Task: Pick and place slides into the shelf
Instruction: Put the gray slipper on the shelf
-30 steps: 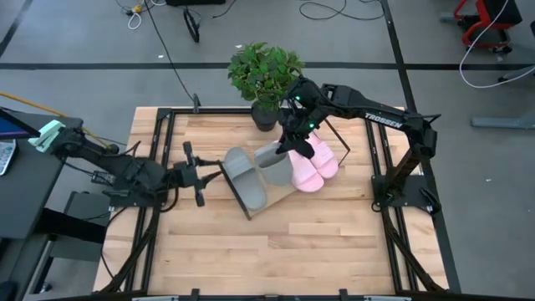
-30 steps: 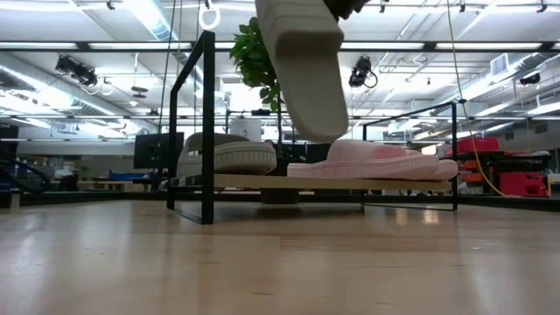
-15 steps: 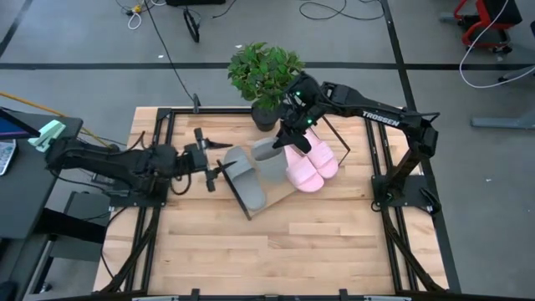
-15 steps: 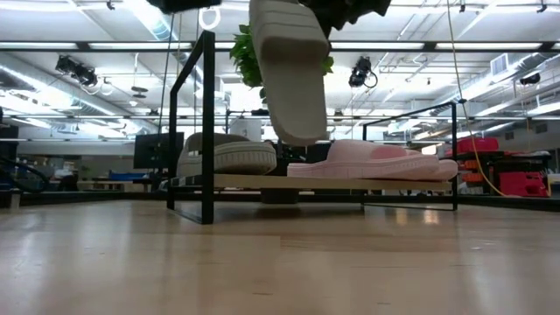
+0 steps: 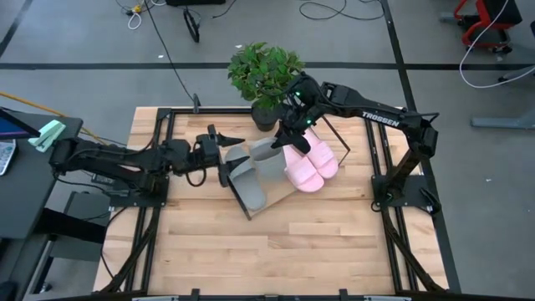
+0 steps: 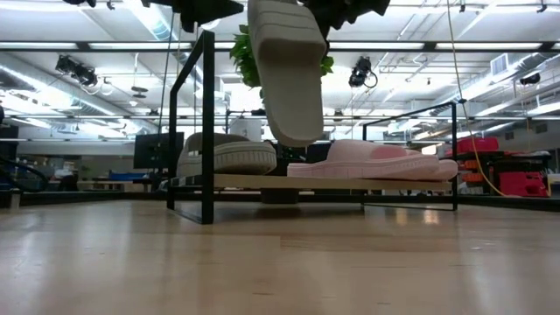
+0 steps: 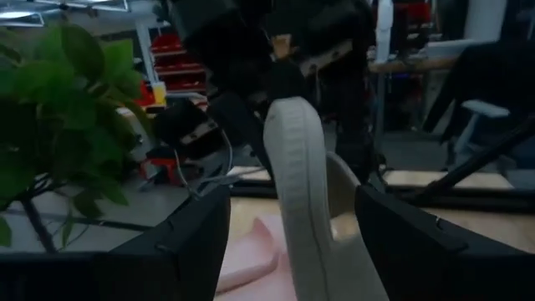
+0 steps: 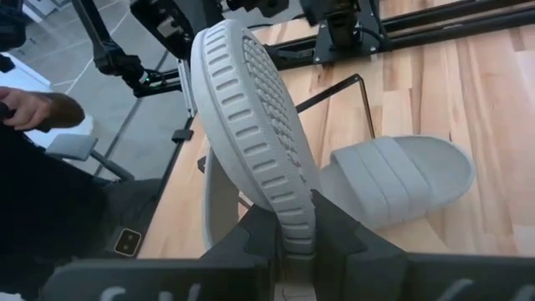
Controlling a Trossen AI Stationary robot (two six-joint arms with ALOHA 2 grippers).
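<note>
The hanging grey slide needs to settle onto the shelf (image 5: pixel 277 196), so my left gripper should next grab it by its sole's side edge (image 5: pixel 257 160).
My right gripper (image 5: pixel 288 138) is shut on one grey slide (image 6: pixel 290 70), which hangs on end above the shelf (image 6: pixel 332 182), its strap side toward the table's near edge. The other grey slide (image 5: pixel 247 177) lies on the shelf's left part, and the pink pair (image 5: pixel 309 165) lies on its right part. My left gripper (image 5: pixel 226 159) is open just left of the shelf. In the left wrist view its fingers (image 7: pixel 180 247) frame the hanging slide (image 7: pixel 301 184) farther off. My right gripper (image 8: pixel 292 230) pinches the grey slide by the rim of one end (image 8: pixel 294 213) between its two fingers. It comes from above. The slide is lifted clear and hangs nearly upright below the fingers, its lower end (image 6: pixel 296 136) just above the slides on the shelf.
A potted plant (image 5: pixel 266 71) stands at the table's far edge right behind the shelf. The shelf's black wire frame (image 6: pixel 207 122) rises at its left end. Bare wooden tabletop (image 5: pixel 276 251) stretches toward the near edge.
My left gripper has moved toward the table's right and slightly toward its far edge, up to the shelf's left end, staying open. My right gripper has drawn the hanging grey slide a little up and toward the far left.
</note>
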